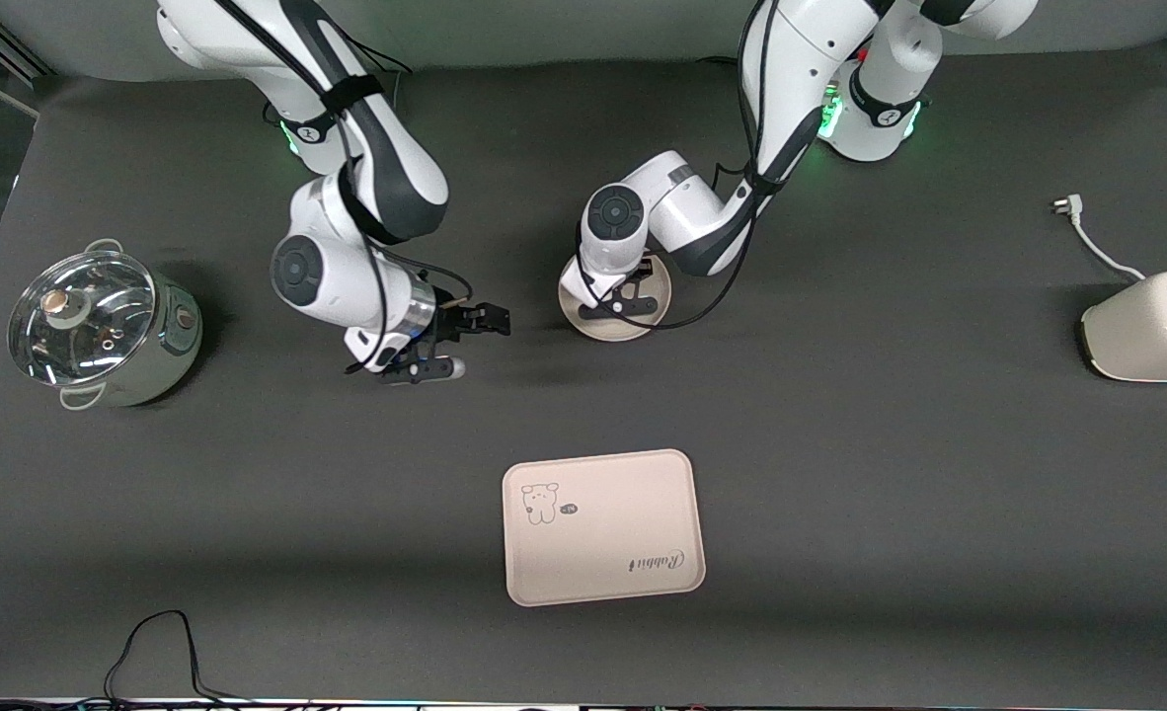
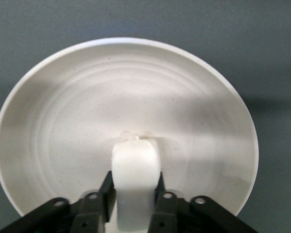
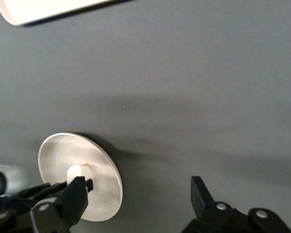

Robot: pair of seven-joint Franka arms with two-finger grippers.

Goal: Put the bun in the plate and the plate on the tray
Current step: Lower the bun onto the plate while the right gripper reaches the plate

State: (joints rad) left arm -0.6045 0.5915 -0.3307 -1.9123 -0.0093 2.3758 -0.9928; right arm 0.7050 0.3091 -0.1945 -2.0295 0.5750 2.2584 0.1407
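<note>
Next, my right gripper picks up the cream plate by its rim. Then it sets the plate on the tray (image 1: 603, 533).
My left gripper (image 1: 625, 299) is low over the round cream plate (image 1: 603, 331) and shut on the small off-white bun (image 2: 136, 162). In the left wrist view the gripper (image 2: 134, 184) holds the bun at the middle of the plate (image 2: 126, 92); I cannot tell whether it touches. The hand hides the bun in the front view. My right gripper (image 1: 465, 344) is open and empty beside the plate, toward the right arm's end. In the right wrist view it (image 3: 139, 196) looks at the plate (image 3: 105, 180) and bun (image 3: 80, 171). The rectangular tray (image 1: 603, 533) lies nearer the front camera.
A pale cream pot with a glass lid (image 1: 100, 326) stands at the right arm's end. A cream toaster (image 1: 1151, 326) with its white cord and plug (image 1: 1072, 209) is at the left arm's end. The tray's edge (image 3: 48, 10) shows in the right wrist view.
</note>
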